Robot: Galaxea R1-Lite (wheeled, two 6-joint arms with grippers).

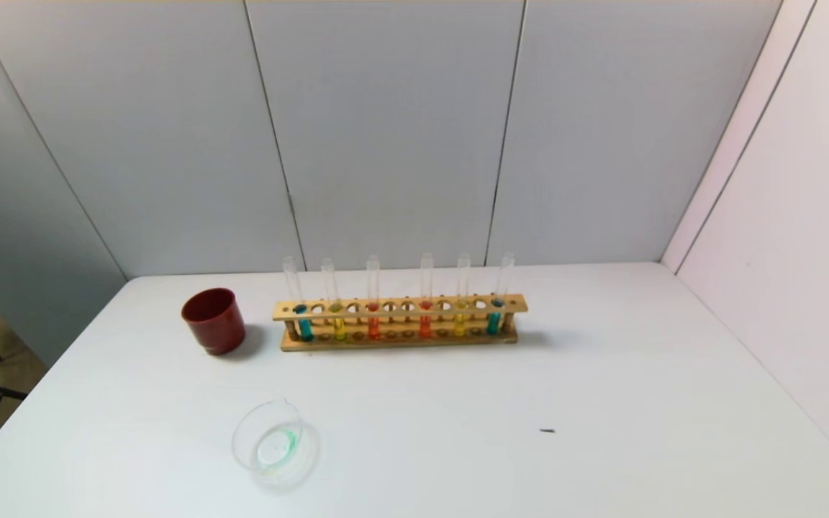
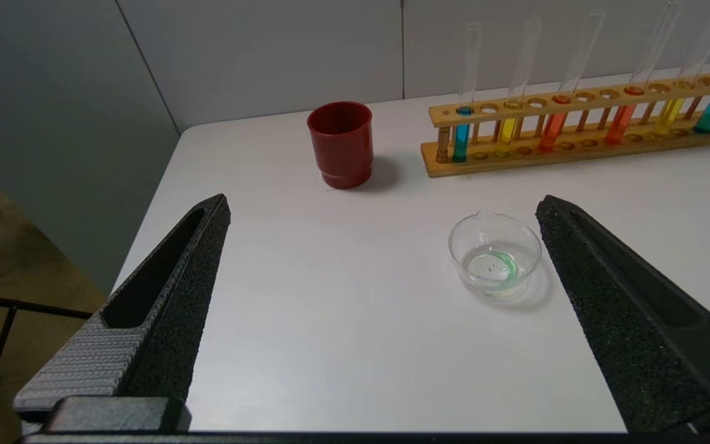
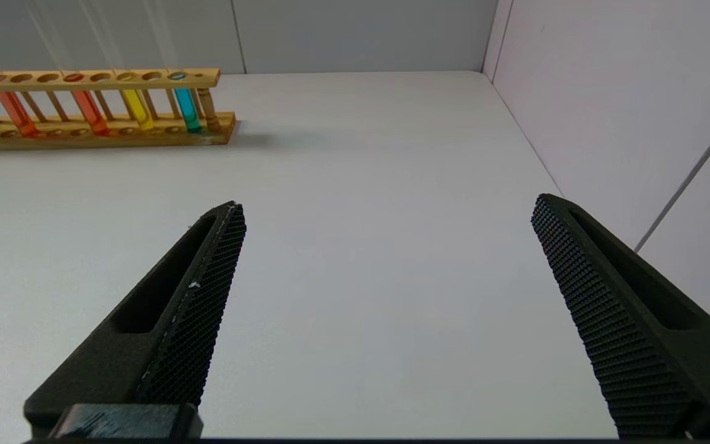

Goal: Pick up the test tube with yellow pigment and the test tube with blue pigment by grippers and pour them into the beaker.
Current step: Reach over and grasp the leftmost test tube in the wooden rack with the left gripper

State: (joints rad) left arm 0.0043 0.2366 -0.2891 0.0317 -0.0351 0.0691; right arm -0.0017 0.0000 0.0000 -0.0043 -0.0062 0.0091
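The lower part of the cyan-blue tube is surrounded by the wooden rack. My left gripper should next grab the tube by its clear upper end (image 1: pixel 293 279) (image 2: pixel 470 63), which stands free.
The pale lemon-yellow tube (image 1: pixel 340 327) stands second from the left in the wooden rack (image 1: pixel 400 308). The cyan-blue tube (image 1: pixel 304 328) stands at the rack's left end. Both show in the left wrist view: yellow tube (image 2: pixel 506 131), blue tube (image 2: pixel 461 140). The clear beaker (image 1: pixel 274 446) sits near the table's front left with a greenish trace inside; it also shows in the left wrist view (image 2: pixel 495 262). My left gripper (image 2: pixel 384 203) is open and empty, short of the beaker. My right gripper (image 3: pixel 387 203) is open and empty over bare table. Neither gripper shows in the head view.
The rack also holds two orange-red tubes (image 1: pixel 373 327), a golden-yellow tube (image 1: pixel 460 324) and a teal tube (image 1: pixel 494 322). A dark red cup (image 1: pixel 213 320) stands left of the rack. A small dark speck (image 1: pixel 547 431) lies on the table. Walls close the back and right.
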